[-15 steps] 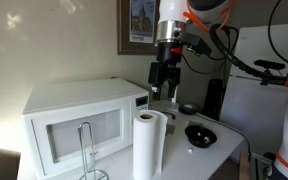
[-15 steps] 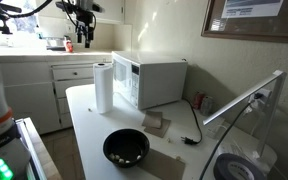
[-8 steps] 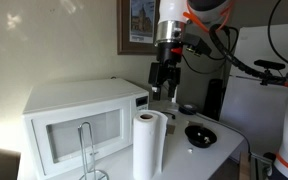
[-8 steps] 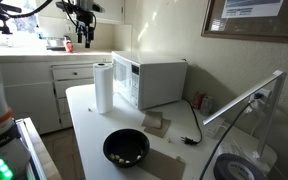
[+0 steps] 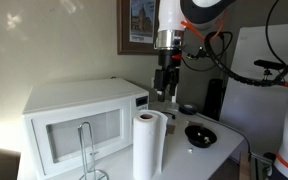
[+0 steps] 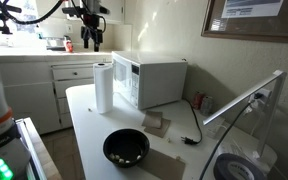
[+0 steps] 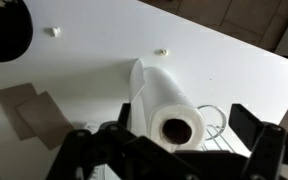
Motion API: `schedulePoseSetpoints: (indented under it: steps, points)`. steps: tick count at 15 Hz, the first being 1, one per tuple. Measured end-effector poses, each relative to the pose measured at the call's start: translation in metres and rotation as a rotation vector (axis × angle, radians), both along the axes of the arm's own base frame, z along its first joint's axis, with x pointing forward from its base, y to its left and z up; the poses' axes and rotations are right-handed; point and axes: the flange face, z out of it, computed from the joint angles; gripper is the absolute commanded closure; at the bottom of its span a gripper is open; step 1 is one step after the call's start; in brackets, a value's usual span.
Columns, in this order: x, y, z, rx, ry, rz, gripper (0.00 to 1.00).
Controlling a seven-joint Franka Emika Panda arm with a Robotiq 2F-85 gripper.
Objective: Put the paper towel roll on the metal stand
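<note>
Next, my gripper grabs the paper towel roll [image 5: 148, 145] from above by its top end, which keeps it upright with its bottom free to slide onto the metal stand.
The paper towel roll [image 5: 148, 145] stands upright on the white table in front of the microwave; it also shows in an exterior view [image 6: 103, 87] and, from above with its hollow core, in the wrist view [image 7: 172, 115]. The metal stand [image 5: 87, 150], a thin wire loop, stands beside the roll by the microwave door; its round wire base [image 7: 216, 128] shows next to the roll. My gripper [image 5: 165, 82] hangs high above the table, in front of the microwave, open and empty. It also shows in an exterior view [image 6: 91, 38] and in the wrist view [image 7: 174, 150].
A white microwave [image 5: 79, 115] sits behind the roll and stand. A black bowl [image 5: 200, 134] lies on the table, also seen in an exterior view [image 6: 126, 148]. Brown paper pieces [image 7: 39, 112] lie flat on the table. Cabinets and a counter [image 6: 44, 70] stand beyond the table.
The arm has shifted a little sideways above the table. The roll and stand have not moved.
</note>
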Motion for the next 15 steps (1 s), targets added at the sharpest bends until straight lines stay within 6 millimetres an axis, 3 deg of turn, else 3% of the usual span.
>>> schedulePoseSetpoints:
  steps: [8,12,14,15]
  points:
    - [0.025,-0.027,-0.043,0.004,-0.087,0.015,0.00]
    - [0.036,-0.030,-0.066,0.017,-0.134,0.004,0.00]
    - [0.040,-0.030,-0.075,0.021,-0.147,0.003,0.12]
    - [0.041,-0.030,-0.079,0.023,-0.150,0.002,0.26]
